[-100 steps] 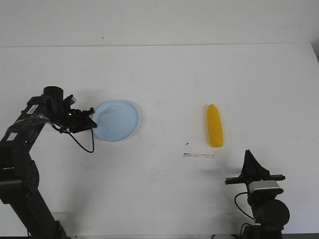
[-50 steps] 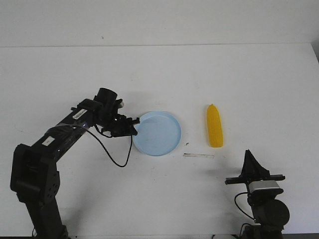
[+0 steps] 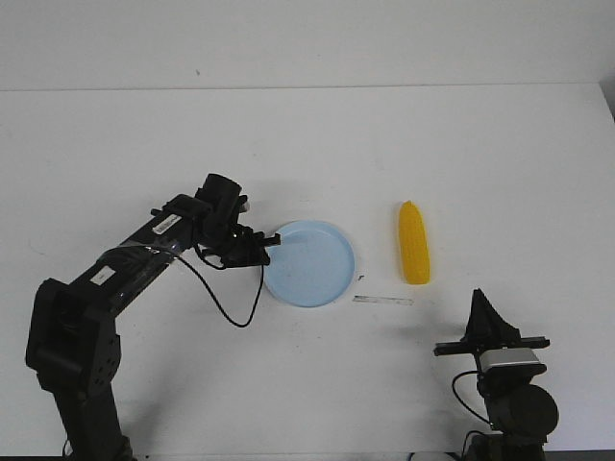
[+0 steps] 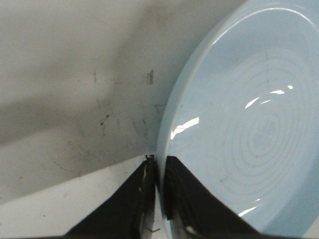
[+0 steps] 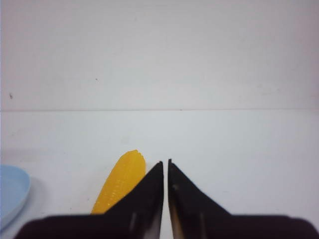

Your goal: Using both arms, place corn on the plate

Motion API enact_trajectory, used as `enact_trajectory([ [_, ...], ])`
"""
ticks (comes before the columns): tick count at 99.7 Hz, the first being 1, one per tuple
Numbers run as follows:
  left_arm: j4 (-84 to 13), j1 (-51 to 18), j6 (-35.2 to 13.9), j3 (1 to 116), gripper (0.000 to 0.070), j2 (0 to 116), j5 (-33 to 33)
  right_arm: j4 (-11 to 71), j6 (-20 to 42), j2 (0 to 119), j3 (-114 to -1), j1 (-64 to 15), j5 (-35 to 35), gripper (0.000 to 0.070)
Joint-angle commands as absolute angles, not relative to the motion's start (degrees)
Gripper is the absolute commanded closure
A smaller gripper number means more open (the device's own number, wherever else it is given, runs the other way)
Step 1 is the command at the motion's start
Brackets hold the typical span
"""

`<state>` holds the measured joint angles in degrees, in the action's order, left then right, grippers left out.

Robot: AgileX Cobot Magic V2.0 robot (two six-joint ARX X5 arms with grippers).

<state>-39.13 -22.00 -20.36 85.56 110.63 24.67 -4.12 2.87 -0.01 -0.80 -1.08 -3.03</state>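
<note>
The pale blue plate (image 3: 312, 264) is low and level on the white table. It would stay there if I let go with my left gripper now.
The pale blue plate (image 3: 312, 264) lies on the white table near the middle. My left gripper (image 3: 266, 246) is shut on the plate's left rim; in the left wrist view the two black fingers pinch the rim (image 4: 160, 164) of the plate (image 4: 249, 124). The yellow corn (image 3: 414, 243) lies on the table to the right of the plate, tip pointing away. My right gripper (image 3: 480, 305) is shut and empty at the front right, in front of the corn. In the right wrist view the corn (image 5: 122, 180) shows beside the shut gripper (image 5: 165, 163), with the plate's edge (image 5: 11, 194) at one side.
A thin strip of clear tape (image 3: 382, 301) lies on the table in front of the corn. The table's far edge (image 3: 307, 88) meets a white wall. A black cable (image 3: 226, 303) hangs from the left arm near the plate.
My left gripper has dragged the plate to the right, from the left part of the table to near the corn. The right arm and the corn have not moved.
</note>
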Motion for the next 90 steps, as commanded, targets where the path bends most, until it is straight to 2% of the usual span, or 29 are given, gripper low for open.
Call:
enact_trajectory([
  [1,-39.0,-22.2,-20.2,86.7,0.0699,110.9,23.0,-4.7,3.6,0.1,-0.7,-1.1,-3.0,0.0686],
  [25,-39.2,-22.2,-20.2,86.7,0.0687,110.9,22.3,-4.7,3.6,0.1,-0.7,-1.1,-3.0,0.0686],
  [38,-39.2,-22.2,-20.2,86.7,0.0532,110.8,22.3,-4.7,3.6,0.1,-0.7,-1.1,-3.0,0.0686],
  [46,-39.2,-22.1,-20.1,86.7,0.0493,110.1,22.3,-4.7,3.6,0.1,-0.7,-1.1,-3.0,0.0686],
  [78,-38.2,-20.8,-19.8,86.7,0.0494,104.0,21.8,-4.7,3.6,0.1,-0.7,-1.1,-3.0,0.0686],
  [90,-35.7,-19.7,-17.5,86.1,0.0495,100.8,21.4,-4.7,3.6,0.1,-0.7,-1.1,-3.0,0.0686],
])
